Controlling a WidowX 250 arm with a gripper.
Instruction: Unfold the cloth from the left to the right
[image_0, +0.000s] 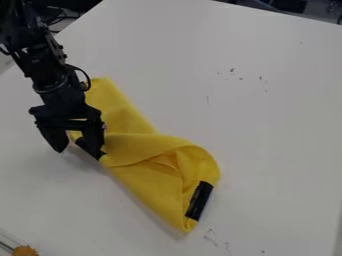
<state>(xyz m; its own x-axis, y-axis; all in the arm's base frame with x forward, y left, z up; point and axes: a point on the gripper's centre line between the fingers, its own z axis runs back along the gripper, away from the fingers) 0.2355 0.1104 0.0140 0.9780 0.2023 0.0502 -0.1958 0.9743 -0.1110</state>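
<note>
My gripper grips the yellow cloth's black-taped edge next, to unfold the cloth (140, 185) across to the other side of the cloth.
The black gripper (77, 146) hangs at the left edge of the yellow cloth (140, 185). Its two fingers are spread apart, one over the bare table and the other over the cloth's edge. A bit of yellow shows in the gap; whether the tips touch the cloth cannot be told. The cloth lies in a long diagonal strip from upper left to lower right, with a fold crossing its middle and a rounded, bunched part at the right. Black tape (199, 201) marks its lower right end, and another dark strip lies beside the right finger. The arm hides part of the cloth's upper left.
The white table (267, 125) surrounds the cloth and bears a few small dark marks. At the bottom left corner is a small orange-brown object (25, 251) near a thin metallic rod. Dark items stand beyond the table's top edge.
</note>
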